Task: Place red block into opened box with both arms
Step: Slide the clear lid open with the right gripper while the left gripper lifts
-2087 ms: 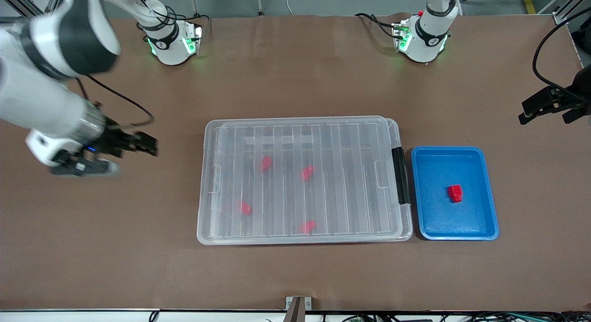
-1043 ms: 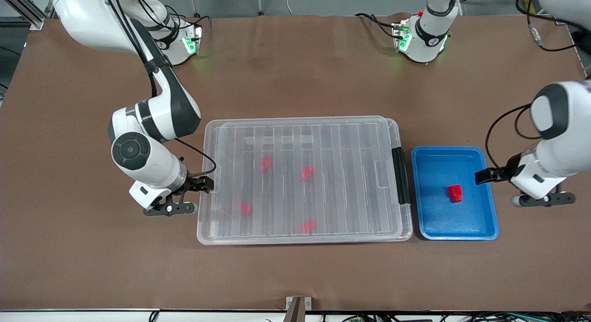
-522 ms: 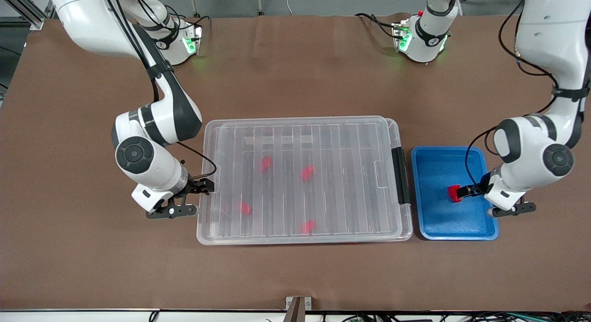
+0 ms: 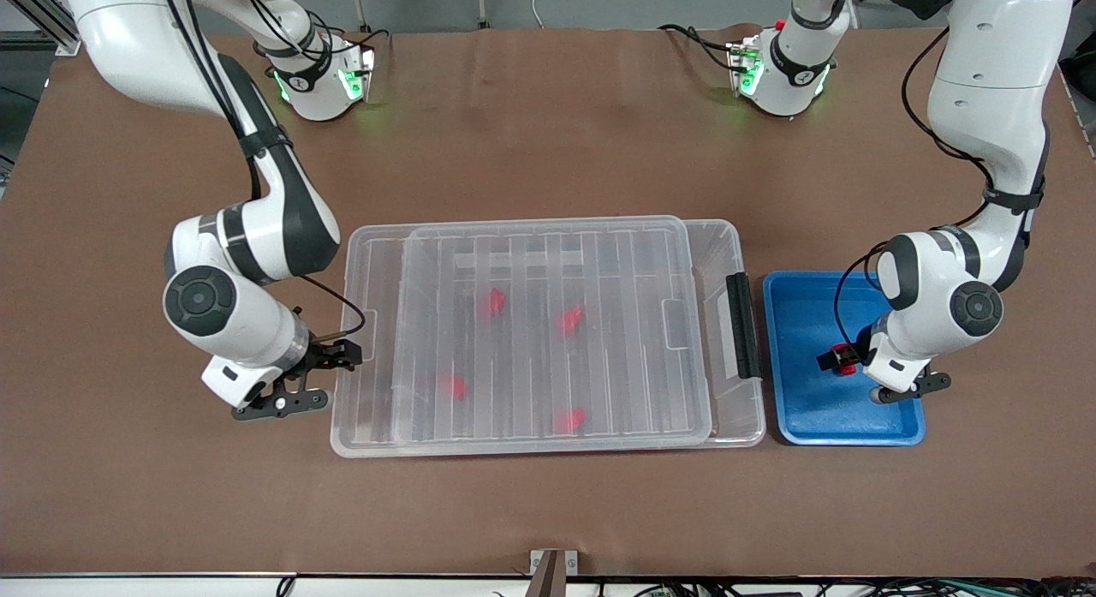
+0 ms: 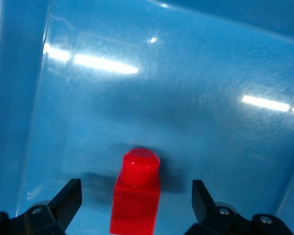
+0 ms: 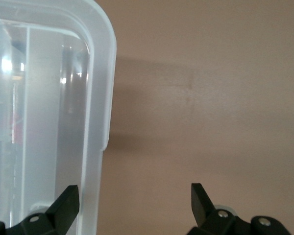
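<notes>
My left gripper's fingers are beside the red block's sides in the blue tray [image 4: 813, 417] [image 5: 152, 107], so it is now time to close my left gripper on the red block.
The red block [image 5: 136, 196] lies in the blue tray [image 4: 813, 417], with its stub pointing away from the wrist. My left gripper [image 5: 135, 195] is down in the tray, open, with one finger on each side of the block and a gap on both sides; it also shows in the front view [image 4: 837, 358]. The box [image 4: 726, 254] is a clear bin, and its ribbed lid [image 4: 548, 263] sits shifted toward the right arm's end. My right gripper [image 4: 342, 355] is open at the lid's short edge [image 6: 95, 147], one finger over the rim, the other over the table.
Several red pieces [image 4: 492, 301] show through the lid inside the box. A black latch [image 4: 741, 325] sits on the box's short side next to the blue tray. Brown table surface [image 4: 548, 511] lies between the box and the front camera.
The lid has slid toward the right arm's end together with the right gripper, uncovering a strip of the box by the latch. The left gripper has come down round the red block.
</notes>
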Available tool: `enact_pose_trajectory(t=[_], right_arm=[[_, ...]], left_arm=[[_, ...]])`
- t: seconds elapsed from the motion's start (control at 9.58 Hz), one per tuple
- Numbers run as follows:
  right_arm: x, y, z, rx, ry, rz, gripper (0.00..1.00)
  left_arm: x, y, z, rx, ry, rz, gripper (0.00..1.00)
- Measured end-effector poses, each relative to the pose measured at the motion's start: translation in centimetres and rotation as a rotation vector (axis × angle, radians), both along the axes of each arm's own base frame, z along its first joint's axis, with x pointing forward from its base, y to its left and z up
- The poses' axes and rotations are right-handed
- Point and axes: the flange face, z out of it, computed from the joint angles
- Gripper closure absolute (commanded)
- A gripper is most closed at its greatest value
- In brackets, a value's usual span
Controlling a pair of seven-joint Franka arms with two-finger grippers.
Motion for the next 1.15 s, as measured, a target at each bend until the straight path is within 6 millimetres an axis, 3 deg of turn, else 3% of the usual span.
enact_pose_trajectory(t=[0.1,0.21,0.31,0.63,0.83,1.04,1.15], right_arm=[[0.3,-1.1,0.1,-0.001,0.000,0.011,0.00],[0.5,-2.4,0.3,-0.003,0.003,0.020,0.00],[0.8,-3.8,0.6,-0.005,0.006,0.031,0.00],[1.2,-6.5,0.8,-0.006,0.011,0.061,0.00],[1.4,-8.0,0.8,-0.008,0.016,0.090,0.00],[1.6,-10.0,0.8,-0.012,0.018,0.110,0.00],[1.7,-10.7,0.9,-0.015,0.017,0.115,0.00]], left_arm=[[-0.5,0.1,-0.3,0.000,0.010,0.002,0.53],[-0.8,0.2,-0.3,0.000,0.015,0.004,0.87],[-0.9,0.3,-0.1,0.000,0.014,0.004,1.00],[-0.6,0.3,1.5,0.000,-0.011,0.003,1.00],[-0.2,0.4,3.9,-0.001,-0.040,0.004,1.00],[0.5,-0.5,10.5,-0.010,-0.094,-0.016,1.00],[0.5,-2.3,14.7,-0.024,-0.129,-0.043,1.00]])
